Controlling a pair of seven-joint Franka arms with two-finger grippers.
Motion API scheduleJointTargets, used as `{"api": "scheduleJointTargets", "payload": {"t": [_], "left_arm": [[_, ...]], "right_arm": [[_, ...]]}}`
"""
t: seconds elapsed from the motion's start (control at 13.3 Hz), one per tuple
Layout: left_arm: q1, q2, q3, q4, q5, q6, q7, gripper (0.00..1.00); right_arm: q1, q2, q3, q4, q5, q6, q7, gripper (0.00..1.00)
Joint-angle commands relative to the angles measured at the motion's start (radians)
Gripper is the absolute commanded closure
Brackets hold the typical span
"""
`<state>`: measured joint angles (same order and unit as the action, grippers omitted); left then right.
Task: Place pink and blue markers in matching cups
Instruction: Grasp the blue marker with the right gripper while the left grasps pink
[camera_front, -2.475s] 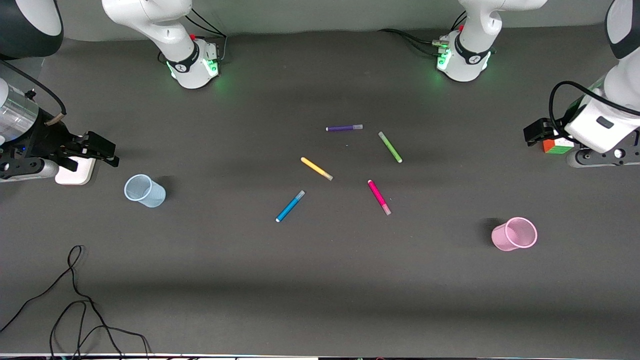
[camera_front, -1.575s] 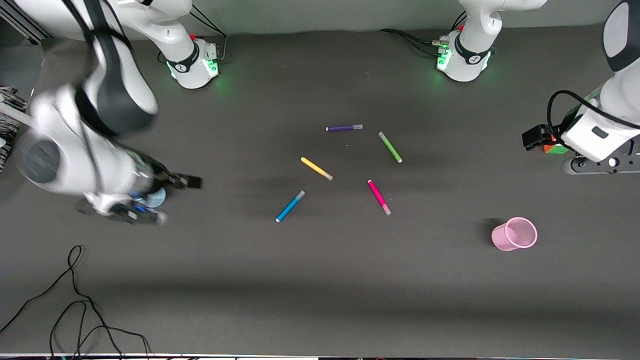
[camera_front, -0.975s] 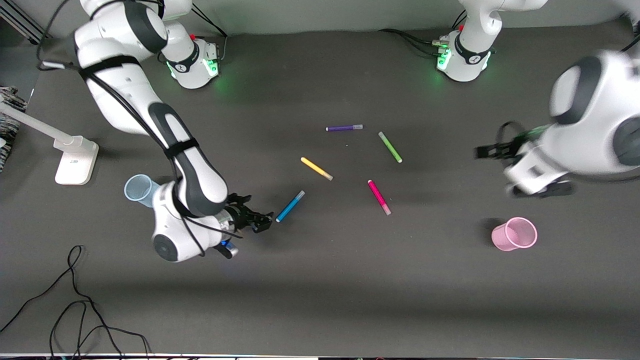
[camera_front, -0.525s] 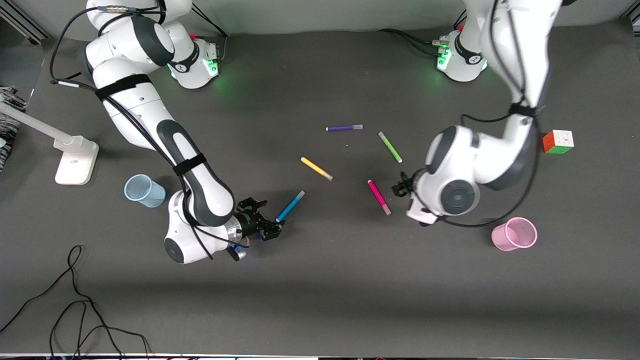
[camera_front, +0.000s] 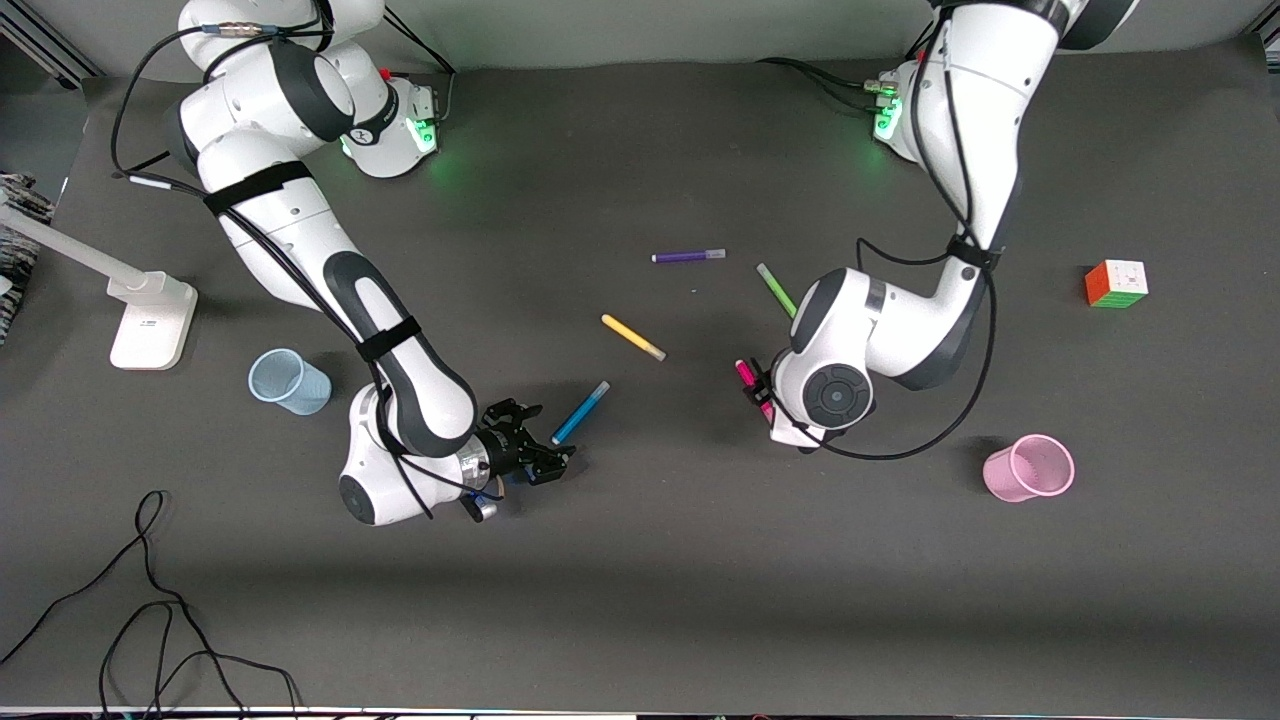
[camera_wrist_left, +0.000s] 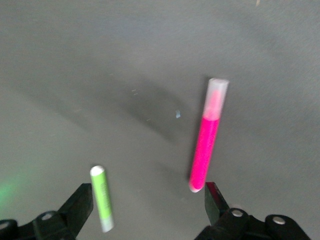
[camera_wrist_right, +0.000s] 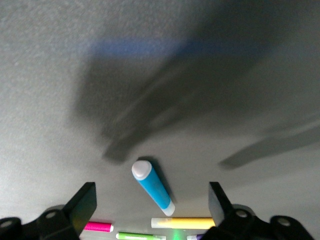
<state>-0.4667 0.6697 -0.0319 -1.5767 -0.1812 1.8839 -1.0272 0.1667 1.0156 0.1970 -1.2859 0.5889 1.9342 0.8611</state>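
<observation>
My right gripper's fingers are around the blue marker (camera_wrist_right: 154, 188) near its white end (camera_wrist_right: 141, 169). My right gripper should close on it now.
The blue marker (camera_front: 580, 412) lies flat mid-table. My right gripper (camera_front: 540, 440) is open, low at the marker's white end. In the right wrist view the blue marker (camera_wrist_right: 152, 186) lies between the spread fingers (camera_wrist_right: 82, 202), untouched. The pink marker (camera_front: 745, 372) lies toward the left arm's end, partly hidden under my left hand. My left gripper (camera_front: 757, 392) is open over it. In the left wrist view the pink marker (camera_wrist_left: 207, 137) ends beside one finger (camera_wrist_left: 215, 200). The pale blue cup (camera_front: 290, 382) stands toward the right arm's end, the pink cup (camera_front: 1030, 467) toward the left arm's end.
A yellow marker (camera_front: 633, 337), a green marker (camera_front: 778, 290) and a purple marker (camera_front: 688, 256) lie farther from the camera than the two task markers. The green marker (camera_wrist_left: 102, 197) lies by my left gripper's other finger. A colour cube (camera_front: 1116, 283), a white stand base (camera_front: 150, 320) and a black cable (camera_front: 150, 600) sit at the edges.
Both arms swung in from the table's ends. My right gripper came down at the blue marker's end; my left gripper moved over the pink marker. No marker has moved.
</observation>
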Motion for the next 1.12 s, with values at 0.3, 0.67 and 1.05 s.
{"api": "scheduleJointTargets", "payload": {"t": [0.3, 0.67, 1.05], "left_arm": [[-0.038, 0.063, 0.010, 0.009, -0.026, 0.165, -0.080, 0.04], [-0.069, 0.079, 0.010, 0.004, -0.023, 0.205, -0.116, 0.25], [-0.072, 0.080, 0.010, -0.023, -0.024, 0.233, -0.113, 0.51]], "right_arm": [[0.001, -0.008, 0.005, -0.026, 0.029, 0.031, -0.036, 0.55], [0.002, -0.012, 0.005, -0.026, 0.029, 0.023, -0.030, 0.92], [-0.004, -0.072, -0.008, -0.042, 0.009, -0.047, -0.071, 1.00]]}}
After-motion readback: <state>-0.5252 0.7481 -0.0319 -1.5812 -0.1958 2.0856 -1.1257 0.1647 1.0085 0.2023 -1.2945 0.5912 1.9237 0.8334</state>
